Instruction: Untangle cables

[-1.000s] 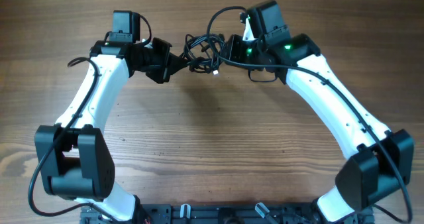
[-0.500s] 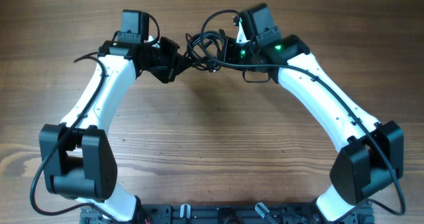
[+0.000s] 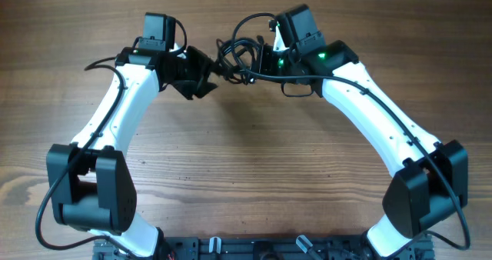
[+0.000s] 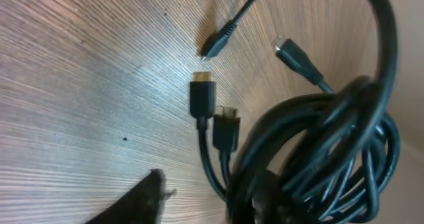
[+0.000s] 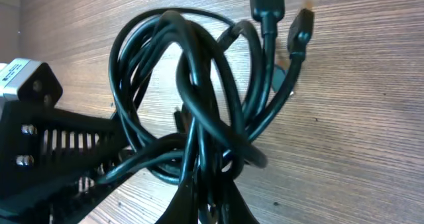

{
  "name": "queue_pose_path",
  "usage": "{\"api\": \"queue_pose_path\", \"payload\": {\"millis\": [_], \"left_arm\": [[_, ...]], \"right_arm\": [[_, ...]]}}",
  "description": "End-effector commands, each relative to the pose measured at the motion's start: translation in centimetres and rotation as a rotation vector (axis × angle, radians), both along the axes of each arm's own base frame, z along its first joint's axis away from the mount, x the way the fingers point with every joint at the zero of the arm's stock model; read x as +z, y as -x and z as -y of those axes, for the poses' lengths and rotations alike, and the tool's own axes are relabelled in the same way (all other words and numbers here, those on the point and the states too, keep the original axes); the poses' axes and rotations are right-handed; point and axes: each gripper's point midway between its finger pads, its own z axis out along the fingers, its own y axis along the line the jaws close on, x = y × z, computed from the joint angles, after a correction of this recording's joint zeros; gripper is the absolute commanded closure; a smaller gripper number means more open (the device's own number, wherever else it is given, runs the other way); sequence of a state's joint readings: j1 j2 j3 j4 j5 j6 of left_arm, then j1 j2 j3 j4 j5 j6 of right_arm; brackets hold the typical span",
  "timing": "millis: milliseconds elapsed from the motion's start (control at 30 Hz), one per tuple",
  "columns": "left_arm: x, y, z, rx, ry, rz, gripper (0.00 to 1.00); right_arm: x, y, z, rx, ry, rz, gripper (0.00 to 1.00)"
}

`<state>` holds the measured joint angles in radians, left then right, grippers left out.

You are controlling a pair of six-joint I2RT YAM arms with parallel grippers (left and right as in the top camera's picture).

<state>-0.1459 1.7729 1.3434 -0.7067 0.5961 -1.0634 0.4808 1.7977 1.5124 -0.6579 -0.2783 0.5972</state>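
My left gripper grabs the parts of the cable coil beside it next. That leaves the cables' plug ends free and my right gripper able to untangle the cables.
The cables [image 3: 237, 54] are a knotted black bundle at the far middle of the table, between both grippers. My right gripper [image 3: 258, 63] is shut on the cables; in the right wrist view its fingertips [image 5: 215, 201] pinch several strands at the bottom of the coil [image 5: 192, 98]. My left gripper [image 3: 209, 72] stands open just left of the bundle. In the left wrist view one finger [image 4: 136, 201] lies apart from the coil [image 4: 311, 151], and the other is hidden under it. Loose plug ends [image 4: 202, 99] hang above the wood.
The wooden table [image 3: 246, 168] is bare in front of the arms. The left gripper's black body [image 5: 46, 144] fills the left side of the right wrist view, close to the coil. Thick arm wires [image 3: 254, 20] loop above the right wrist.
My left gripper has opened and let go of the cables. My right gripper has shut on the bundle. Both wrists shifted slightly toward each other.
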Motion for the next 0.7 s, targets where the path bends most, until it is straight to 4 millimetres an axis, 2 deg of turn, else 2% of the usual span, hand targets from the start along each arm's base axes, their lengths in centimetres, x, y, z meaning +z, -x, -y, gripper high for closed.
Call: {"api": "queue_pose_path", "payload": {"millis": [0,167,267,367,500,567,667], "left_arm": [[-0.1,0.4,0.5,-0.027,0.002,-0.001,0.39],[-0.3,0.4,0.3,-0.078,-0.042,0.044,0.27],[-0.7,0.8,1.2,-0.1,-0.079,0.05,0.21],[-1.2,0.4,1.2,-0.135,-0.168,0.105,0.2],[-1.0,0.0,1.3,-0.184,-0.185,0.163,0.21],[-0.6,-0.2,1.9,-0.269,-0.188,0.24,0.26],[-0.5,0.1,2.6,-0.367,-0.203,0.301,0.32]], "right_arm": [[-0.9,0.5,-0.2,0.031,0.001,-0.033,0.96],[-1.4,1.3,0.5,0.038,0.0,-0.084,0.96],[-1.2,1.6,0.1,0.064,-0.018,-0.092,0.96],[-1.0,1.8,-0.1,0.075,-0.032,-0.097,0.96],[-0.9,2.0,0.2,0.089,-0.017,-0.091,0.96],[-0.8,1.2,2.1,0.04,-0.001,-0.101,0.96],[-0.3,-0.4,6.5,-0.065,-0.01,-0.12,0.92]]}}
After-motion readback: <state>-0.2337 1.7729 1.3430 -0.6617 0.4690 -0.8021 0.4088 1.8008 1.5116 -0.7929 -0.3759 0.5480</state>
